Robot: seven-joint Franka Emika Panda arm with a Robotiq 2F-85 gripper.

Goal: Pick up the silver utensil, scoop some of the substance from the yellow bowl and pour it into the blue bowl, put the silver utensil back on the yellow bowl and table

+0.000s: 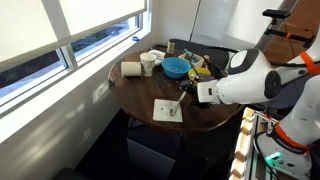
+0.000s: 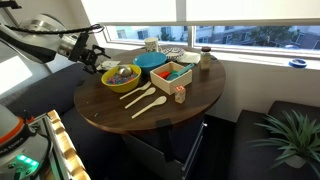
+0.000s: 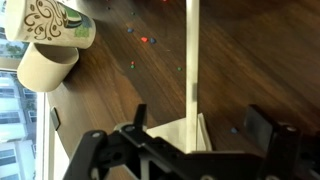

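Observation:
I should lower my gripper first and then close on the handle. The handle (image 1: 179, 103) (image 3: 192, 80) is between my fingers, but table and napkin show under them, so it isn't time to close yet.
In the wrist view the silver utensil (image 3: 191, 60) lies on the dark table (image 3: 260, 60) as a long pale strip, its lower end on a white napkin (image 3: 175, 130). My gripper (image 3: 200, 120) hangs above it, open, with the handle showing between the two fingers and nothing held. In an exterior view the utensil (image 1: 178, 102) slants off the napkin (image 1: 166, 111), just left of the gripper (image 1: 197, 92). The blue bowl (image 1: 175, 67) stands beside the yellow bowl (image 1: 201, 68). In an exterior view the yellow bowl (image 2: 106, 79) holds multicoloured beads (image 2: 121, 72), next to the blue bowl (image 2: 152, 60).
Two white cups (image 1: 131, 69) (image 1: 148, 64) are near the window side, and they show at the upper left of the wrist view (image 3: 50, 45). A wooden box (image 2: 172, 74), a jar (image 2: 205, 62) and two pale spoon-shaped utensils (image 2: 142, 98) lie on the round table (image 2: 200, 95).

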